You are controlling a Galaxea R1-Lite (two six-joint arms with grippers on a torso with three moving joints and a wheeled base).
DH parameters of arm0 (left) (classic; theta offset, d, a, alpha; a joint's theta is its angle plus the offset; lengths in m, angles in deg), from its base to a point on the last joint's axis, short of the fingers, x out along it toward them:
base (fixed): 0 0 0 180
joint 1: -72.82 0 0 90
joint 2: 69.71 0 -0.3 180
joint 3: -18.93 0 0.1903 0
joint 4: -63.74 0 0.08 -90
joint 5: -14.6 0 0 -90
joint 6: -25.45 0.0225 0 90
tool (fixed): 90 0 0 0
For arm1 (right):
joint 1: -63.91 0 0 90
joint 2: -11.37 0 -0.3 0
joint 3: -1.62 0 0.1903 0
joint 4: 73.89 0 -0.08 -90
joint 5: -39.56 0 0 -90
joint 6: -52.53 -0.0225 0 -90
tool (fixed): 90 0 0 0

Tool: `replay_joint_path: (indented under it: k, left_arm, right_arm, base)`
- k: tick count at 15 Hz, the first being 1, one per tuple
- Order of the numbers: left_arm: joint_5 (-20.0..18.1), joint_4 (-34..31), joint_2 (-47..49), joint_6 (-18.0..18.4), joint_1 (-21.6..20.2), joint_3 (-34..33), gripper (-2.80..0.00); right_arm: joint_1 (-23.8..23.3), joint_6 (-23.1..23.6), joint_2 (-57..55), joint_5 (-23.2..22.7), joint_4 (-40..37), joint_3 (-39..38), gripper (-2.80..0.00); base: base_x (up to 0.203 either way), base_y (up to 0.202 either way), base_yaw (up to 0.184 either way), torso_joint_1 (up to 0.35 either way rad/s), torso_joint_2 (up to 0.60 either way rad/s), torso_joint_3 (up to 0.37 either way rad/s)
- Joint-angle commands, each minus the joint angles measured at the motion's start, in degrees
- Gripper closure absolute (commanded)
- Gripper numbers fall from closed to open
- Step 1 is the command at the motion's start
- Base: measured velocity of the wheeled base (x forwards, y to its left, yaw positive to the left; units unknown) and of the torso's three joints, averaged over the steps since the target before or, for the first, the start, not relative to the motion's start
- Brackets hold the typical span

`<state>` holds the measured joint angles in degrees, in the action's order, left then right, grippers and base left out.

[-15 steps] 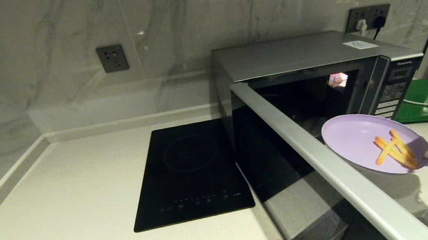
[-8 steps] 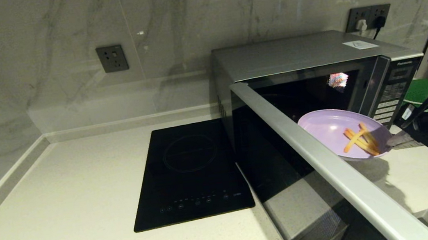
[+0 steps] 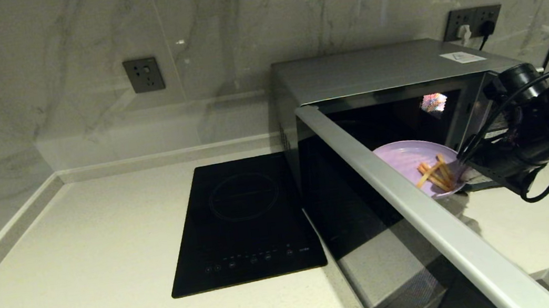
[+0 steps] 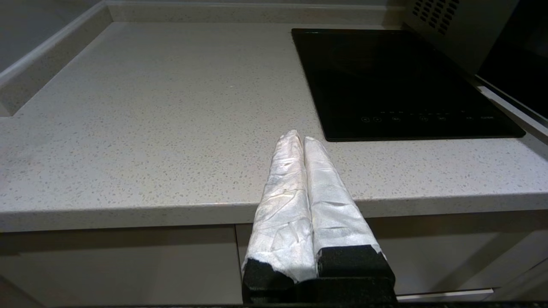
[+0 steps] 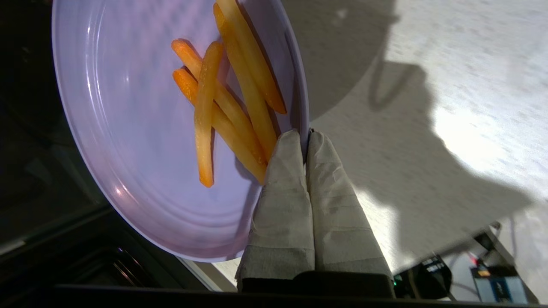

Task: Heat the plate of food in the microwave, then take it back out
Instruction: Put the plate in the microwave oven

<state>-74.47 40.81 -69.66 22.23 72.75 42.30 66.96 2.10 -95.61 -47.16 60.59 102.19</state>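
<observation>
My right gripper keeps holding the plate for now, until it is deeper inside, since the lavender plate's near rim (image 3: 440,196) juts past the microwave cavity (image 3: 377,124).
The lavender plate of food (image 3: 408,160) (image 5: 141,128) carries several orange fries (image 3: 434,175) (image 5: 227,98) and hangs at the mouth of the open microwave (image 3: 380,71), partly inside the dark cavity. My right gripper (image 3: 463,178) (image 5: 305,136) is shut on the plate's near-right rim, one finger above and one below. The microwave door (image 3: 419,209) stands swung out toward me and hides the plate's left edge. My left gripper (image 4: 298,137) is shut on nothing, parked off the counter's front edge, out of the head view.
A flat black induction cooktop (image 3: 246,221) (image 4: 398,81) lies left of the microwave on the pale speckled counter (image 3: 82,264). The right arm's body and cables (image 3: 538,140) cover the button panel. Wall sockets (image 3: 143,74) sit on the marble backsplash.
The right arm has carried the plate leftward and away from me, from above the counter in front of the panel into the microwave's opening. The left arm has stayed put.
</observation>
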Motion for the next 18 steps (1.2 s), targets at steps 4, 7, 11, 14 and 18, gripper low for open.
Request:
replay_joint_path:
  k: [4,7,11,14,18]
  left_arm:
    - [0.0,0.0,0.0,0.0,0.0,0.0,0.00]
    - [0.0,0.0,0.0,0.0,0.0,0.0,0.00]
    - [0.0,0.0,0.0,0.0,0.0,0.0,0.00]
    - [0.0,0.0,0.0,0.0,0.0,0.0,0.00]
    - [0.0,0.0,0.0,0.0,0.0,0.0,0.00]
  right_arm:
    - [2.0,-3.5,-7.4,0.0,0.6,7.6,0.00]
    - [2.4,-4.7,-9.8,-0.3,0.6,12.3,0.00]
    - [2.8,-4.8,-12.9,-1.1,0.5,15.5,0.00]
    - [3.0,-4.7,-14.7,-1.5,0.5,16.9,0.00]
    - [3.4,-4.6,-16.3,-2.4,0.5,18.9,0.00]
  base:
    - [0.000,0.000,0.000,0.000,0.00,0.000]
    - [0.000,0.000,0.000,0.000,0.00,0.000]
    - [0.000,0.000,0.000,0.000,0.00,0.000]
    - [0.000,0.000,0.000,0.000,0.00,0.000]
    - [0.000,0.000,0.000,0.000,0.00,0.000]
